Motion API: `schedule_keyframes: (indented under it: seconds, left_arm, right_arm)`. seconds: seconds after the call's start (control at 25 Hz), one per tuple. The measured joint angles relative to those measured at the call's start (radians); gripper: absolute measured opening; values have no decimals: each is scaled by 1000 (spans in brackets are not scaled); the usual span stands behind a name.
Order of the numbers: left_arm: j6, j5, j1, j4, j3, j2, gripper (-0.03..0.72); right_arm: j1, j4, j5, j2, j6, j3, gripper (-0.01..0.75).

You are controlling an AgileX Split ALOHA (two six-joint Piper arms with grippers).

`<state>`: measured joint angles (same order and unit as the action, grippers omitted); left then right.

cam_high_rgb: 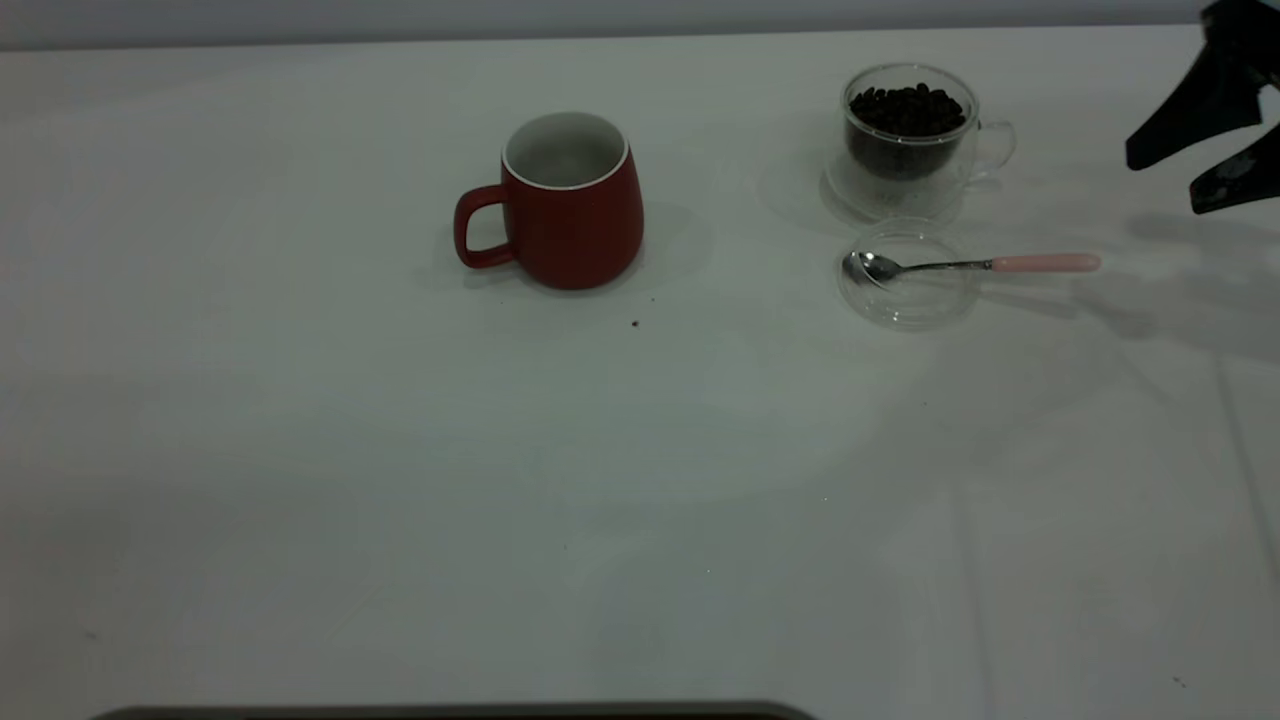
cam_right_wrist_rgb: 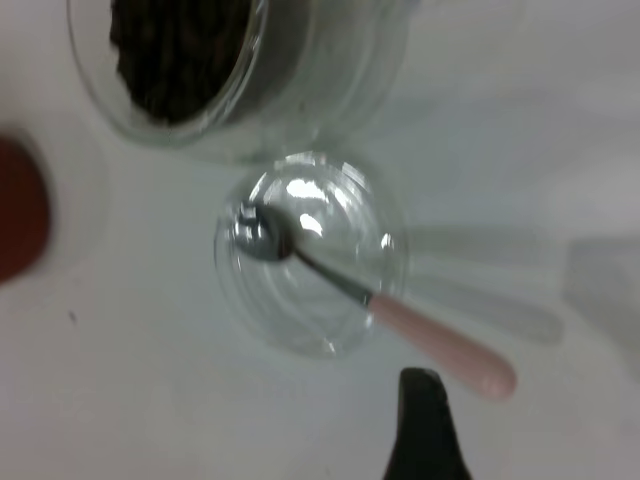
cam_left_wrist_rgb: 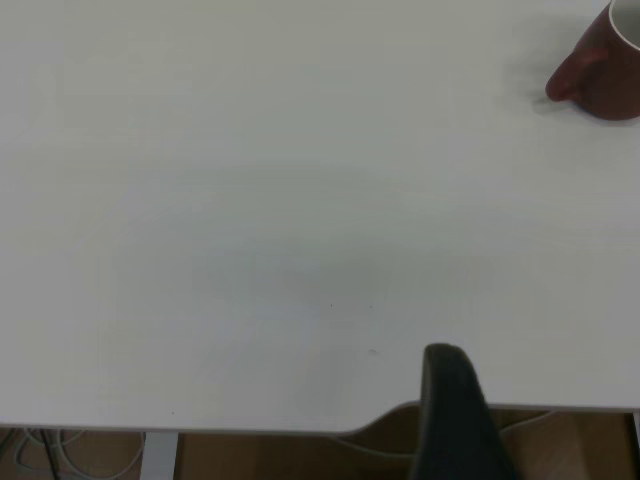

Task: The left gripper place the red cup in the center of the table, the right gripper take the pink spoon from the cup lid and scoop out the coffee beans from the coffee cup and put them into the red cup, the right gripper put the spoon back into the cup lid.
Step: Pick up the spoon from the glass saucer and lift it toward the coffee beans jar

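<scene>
The pink spoon's bowl end is surrounded by the clear lid (cam_high_rgb: 908, 275), so I should reach for the spoon with my right gripper and grab its handle (cam_high_rgb: 1041, 263), which sticks out past the lid's rim.
The red cup (cam_high_rgb: 570, 205) stands upright near the middle of the table, white inside, handle toward the left; it also shows in the left wrist view (cam_left_wrist_rgb: 605, 70). The glass coffee cup (cam_high_rgb: 908, 135) holds dark coffee beans (cam_high_rgb: 908, 108). In front of it lies the clear cup lid (cam_high_rgb: 908, 275) with the pink spoon (cam_high_rgb: 1045, 263) resting in it, bowl in the lid, handle pointing right. My right gripper (cam_high_rgb: 1166, 183) hangs open above the table, right of the spoon's handle, holding nothing. In the right wrist view the spoon (cam_right_wrist_rgb: 440, 345) lies just beyond one finger (cam_right_wrist_rgb: 425, 425). My left gripper (cam_left_wrist_rgb: 455, 415) is over the table's edge, far from the cup.
A single loose bean (cam_high_rgb: 635, 323) lies on the white table (cam_high_rgb: 400, 480) in front of the red cup. Wood-coloured floor and cables (cam_left_wrist_rgb: 60, 455) show past the table's edge in the left wrist view.
</scene>
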<state>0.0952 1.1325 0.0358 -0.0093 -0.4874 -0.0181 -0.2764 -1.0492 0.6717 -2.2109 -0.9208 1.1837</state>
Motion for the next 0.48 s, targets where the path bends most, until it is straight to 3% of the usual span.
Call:
schedule_keyframes:
  seconds: [0.16, 0.48]
  left_arm:
    - [0, 0, 0, 0, 0, 0, 493]
    - [0, 0, 0, 0, 0, 0, 493]
  right_arm:
    - [-54, -142, 80, -59, -117, 7, 577]
    - [-66, -282, 143, -190, -218, 9, 577]
